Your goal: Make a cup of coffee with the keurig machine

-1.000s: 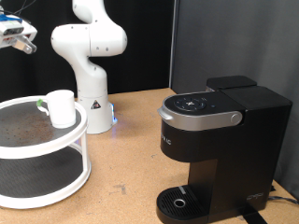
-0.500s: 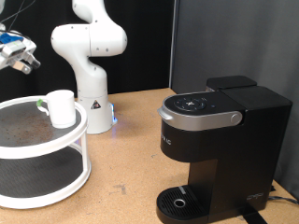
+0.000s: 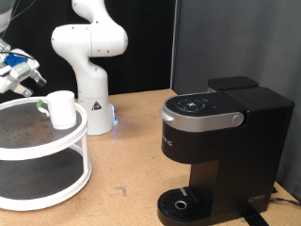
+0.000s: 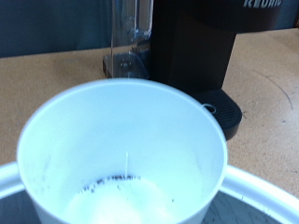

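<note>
My gripper needs to move down about 4 cm to the white cup [image 3: 62, 108] on the top shelf of the stand before it closes on the cup, because my gripper's fingers are above the cup and don't reach it yet.
The white cup [image 3: 62, 108] stands upright on the top shelf of a round two-tier stand [image 3: 56, 151] at the exterior view's left. A small green patch shows on the cup's handle. My gripper [image 3: 23, 74] hangs in the air just above and to the left of the cup and holds nothing that I can see. The black keurig machine [image 3: 221, 151] stands at the right with its lid shut and its drip tray [image 3: 181, 201] bare. In the wrist view the cup [image 4: 121, 159] fills the picture, its mouth open, with the machine [image 4: 215, 37] behind it. My fingers do not show there.
The white robot base [image 3: 89, 56] stands behind the stand. The wooden table [image 3: 127, 160] lies between stand and machine. A grey backdrop [image 3: 235, 38] closes off the back right. A clear water tank [image 4: 129, 42] shows beside the machine.
My gripper has come down and to the right, from the top left corner towards the cup. Cup and machine have not moved.
</note>
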